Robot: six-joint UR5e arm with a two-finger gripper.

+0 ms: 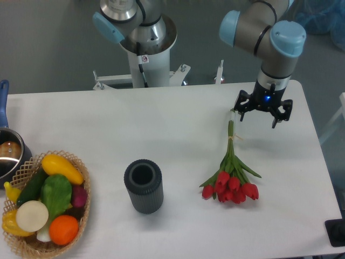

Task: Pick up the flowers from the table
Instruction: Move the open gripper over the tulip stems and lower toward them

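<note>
Next, my gripper picks up the flowers (pixel 230 172) from the table by their green stems.
The flowers (pixel 230 172), red tulips on long green stems tied with a thin band, lie flat on the white table (pixel 161 124), blooms toward the front and stem ends pointing back. My gripper (pixel 257 120) hangs open above the table's back right part, just right of the stem ends. Nothing is between its fingers.
A dark ribbed cylindrical vase (pixel 143 185) stands upright left of the flowers. A wicker basket of vegetables (pixel 46 204) sits at the front left corner, with a metal pot (pixel 8 155) behind it. The arm's base column (pixel 145 54) rises behind the table.
</note>
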